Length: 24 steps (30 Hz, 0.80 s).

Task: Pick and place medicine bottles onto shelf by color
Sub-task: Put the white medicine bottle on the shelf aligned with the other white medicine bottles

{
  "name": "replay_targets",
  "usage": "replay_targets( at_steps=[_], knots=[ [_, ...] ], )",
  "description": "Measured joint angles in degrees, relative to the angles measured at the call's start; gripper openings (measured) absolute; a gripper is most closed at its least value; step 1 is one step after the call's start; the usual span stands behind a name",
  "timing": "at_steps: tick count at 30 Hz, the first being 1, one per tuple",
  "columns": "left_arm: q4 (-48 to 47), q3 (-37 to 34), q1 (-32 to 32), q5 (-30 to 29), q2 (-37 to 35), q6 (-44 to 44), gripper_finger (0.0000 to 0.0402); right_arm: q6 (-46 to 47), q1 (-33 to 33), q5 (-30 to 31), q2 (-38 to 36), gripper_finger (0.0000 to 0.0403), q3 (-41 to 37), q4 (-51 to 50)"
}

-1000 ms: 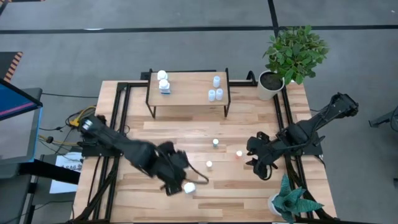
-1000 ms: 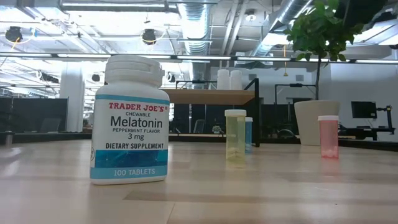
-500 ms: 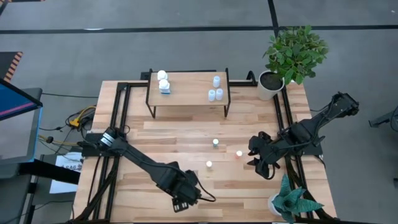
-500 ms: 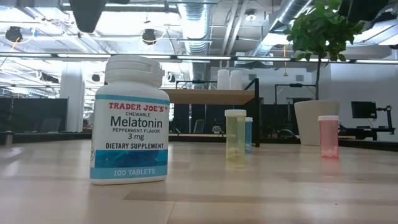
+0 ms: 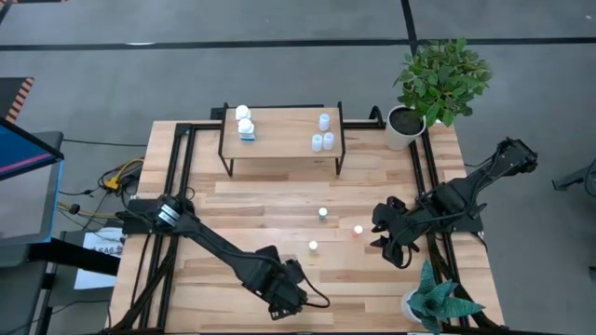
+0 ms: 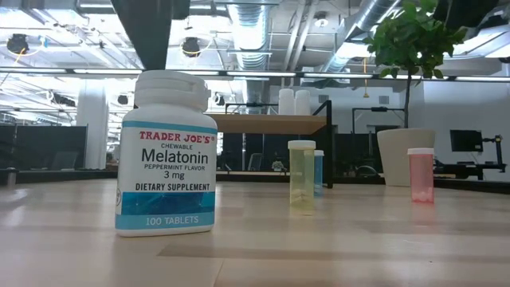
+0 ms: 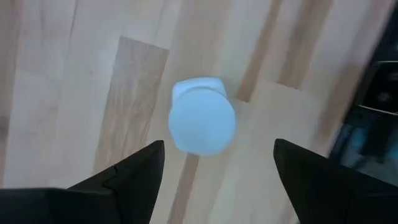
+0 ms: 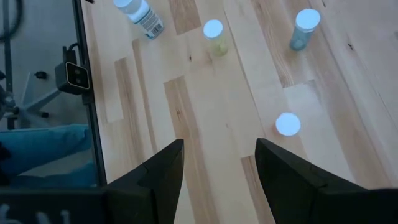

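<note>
My left gripper comes down first and then closes on the cap, since its fingers are still above and short of the white cap (image 7: 202, 124).
A chunky white medicine bottle (image 6: 167, 151) with a blue label stands upright on its base on the wooden table near the front edge. My left gripper (image 5: 284, 300) hovers over it, open and pointing down. In the left wrist view the bottle's white cap (image 7: 202, 124) shows beyond the two fingers, apart from them. The gripper hides the bottle in the high view. My right gripper (image 5: 391, 247) waits open at the right. A yellow-green bottle (image 5: 313, 246), a blue one (image 5: 322, 213) and a red one (image 5: 358, 230) stand mid-table. The shelf (image 5: 282, 130) holds white bottles (image 5: 244, 121) and pale-blue bottles (image 5: 322, 135).
A potted plant (image 5: 438, 79) stands at the back right and a small plant (image 5: 433, 302) at the front right corner. Black frame rails (image 5: 177, 186) run along both table sides. In the right wrist view a person's blue trouser leg (image 8: 43, 146) shows beside the table.
My left gripper has swung toward the table's right and near edge, from beside the white bottle to above it. It now covers the bottle in the high view. The bottle has stayed where it was.
</note>
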Motion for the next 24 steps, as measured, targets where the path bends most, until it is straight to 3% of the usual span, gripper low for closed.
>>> replay_targets(
  at_steps=[8,16,24],
  knots=[
    [0.26,-0.02,0.94,-3.13,2.38,1.49,0.0287,-0.02,0.00,0.00,0.00,0.0218,0.00,-0.06],
    [2.33,-0.04,1.74,0.11,7.45,5.86,0.0287,0.02,-0.02,0.01,0.01,0.0218,0.02,-0.96],
    [2.89,0.00,1.74,0.93,7.34,5.84,0.0278,0.02,-0.02,0.02,0.00,0.0218,0.02,-1.26]
  ],
)
